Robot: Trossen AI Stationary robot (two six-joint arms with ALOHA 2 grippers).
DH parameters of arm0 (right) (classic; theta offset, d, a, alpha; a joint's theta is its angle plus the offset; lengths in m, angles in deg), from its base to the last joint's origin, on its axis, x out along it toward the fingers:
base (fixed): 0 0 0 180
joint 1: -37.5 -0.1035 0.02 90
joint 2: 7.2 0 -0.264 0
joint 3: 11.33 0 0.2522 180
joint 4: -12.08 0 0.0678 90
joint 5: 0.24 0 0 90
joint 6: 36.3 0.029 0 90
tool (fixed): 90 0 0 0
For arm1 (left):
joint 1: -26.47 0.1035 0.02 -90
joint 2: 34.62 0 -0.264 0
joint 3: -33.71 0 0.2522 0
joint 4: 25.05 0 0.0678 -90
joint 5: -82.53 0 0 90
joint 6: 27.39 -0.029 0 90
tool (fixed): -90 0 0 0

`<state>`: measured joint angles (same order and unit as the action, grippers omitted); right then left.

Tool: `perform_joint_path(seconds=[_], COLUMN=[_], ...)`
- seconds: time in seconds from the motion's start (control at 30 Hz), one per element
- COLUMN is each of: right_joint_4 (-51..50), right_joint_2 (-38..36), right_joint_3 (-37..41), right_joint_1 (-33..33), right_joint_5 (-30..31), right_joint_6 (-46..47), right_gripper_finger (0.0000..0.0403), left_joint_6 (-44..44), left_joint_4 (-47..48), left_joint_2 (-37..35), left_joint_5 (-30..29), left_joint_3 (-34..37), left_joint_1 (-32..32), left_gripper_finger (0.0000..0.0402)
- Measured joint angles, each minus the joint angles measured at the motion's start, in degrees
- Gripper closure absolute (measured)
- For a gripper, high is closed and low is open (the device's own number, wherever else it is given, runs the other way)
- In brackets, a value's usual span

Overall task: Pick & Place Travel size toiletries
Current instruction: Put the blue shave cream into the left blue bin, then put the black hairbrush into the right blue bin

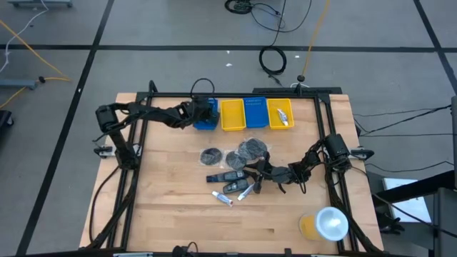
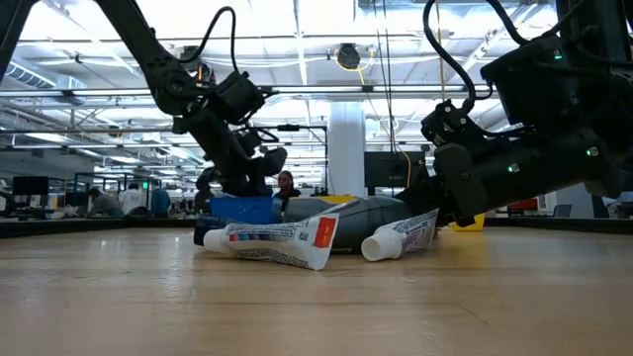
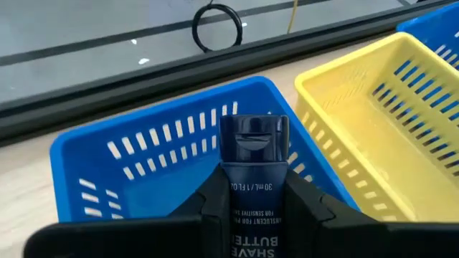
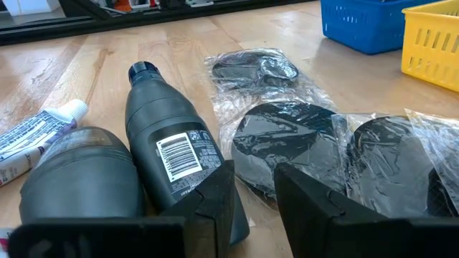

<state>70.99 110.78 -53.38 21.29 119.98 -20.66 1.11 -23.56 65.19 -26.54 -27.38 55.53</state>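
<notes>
The left gripper needs to let go now, because the bottle's cap end (image 3: 254,137) is inside the blue bin's rim (image 3: 168,115) in the left wrist view.
My left gripper (image 1: 201,112) is at the far left bin, shut on a small dark blue bottle (image 3: 253,143) that hangs over the blue bin (image 3: 143,150). Dark discs in clear wrap (image 1: 235,158), dark bottles (image 1: 225,176) and white tubes (image 1: 223,198) lie flat on the table's middle. My right gripper (image 4: 254,179) is low among them, open by a narrow gap with nothing between its fingers. A dark bottle (image 4: 168,143) lies right beside one finger and a wrapped disc (image 4: 287,143) just ahead. Whether the finger touches the bottle I cannot tell. My left gripper pinches the bottle's body (image 3: 252,204) between its two fingers (image 3: 215,204), below the cap. The bottle lies along the fingers, cap (image 3: 253,136) pointing forward and out past them. It is lifted clear, slanting down over the blue bin's inside.
Next to the blue bin stand a yellow bin (image 1: 233,114), another blue bin (image 1: 255,113) and a yellow bin (image 1: 280,114) with a pale item in it, in a row at the far edge. A yellow cup with a white lid (image 1: 325,223) stands near the right front corner.
</notes>
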Motion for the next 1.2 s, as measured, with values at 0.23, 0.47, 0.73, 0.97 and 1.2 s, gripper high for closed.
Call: perform_joint_path(seconds=[0.23, 0.47, 0.73, 0.97, 1.2], right_joint_4=[0.0, 0.0, 0.0, -0.02, -0.01], right_joint_2=[0.0, 0.0, 0.0, 0.0, 0.0], right_joint_3=[0.0, 0.0, 0.0, 0.0, 0.0], right_joint_1=[0.0, 0.0, 0.0, 0.0, 0.0], right_joint_5=[0.0, 0.0, 0.0, 0.0, 0.1], right_joint_6=[-0.01, -0.02, -0.04, -0.05, -0.31], right_gripper_finger=[0.0309, 0.031, 0.031, 0.031, 0.0309], left_joint_6=[2.32, 3.15, 2.09, -1.62, -9.69], left_joint_4=[0.76, 1.86, 1.88, 2.6, 7.31], left_joint_2=[-0.02, -0.02, -0.06, -5.04, -15.39], left_joint_5=[-0.01, 0.17, 2.92, 7.27, 7.4], left_joint_3=[0.0, 0.0, 0.0, -0.02, -0.01], left_joint_1=[0.06, 0.06, 0.31, 0.22, -6.03], left_gripper_finger=[0.0312, 0.0244, 0.0183, 0.017, 0.0182])
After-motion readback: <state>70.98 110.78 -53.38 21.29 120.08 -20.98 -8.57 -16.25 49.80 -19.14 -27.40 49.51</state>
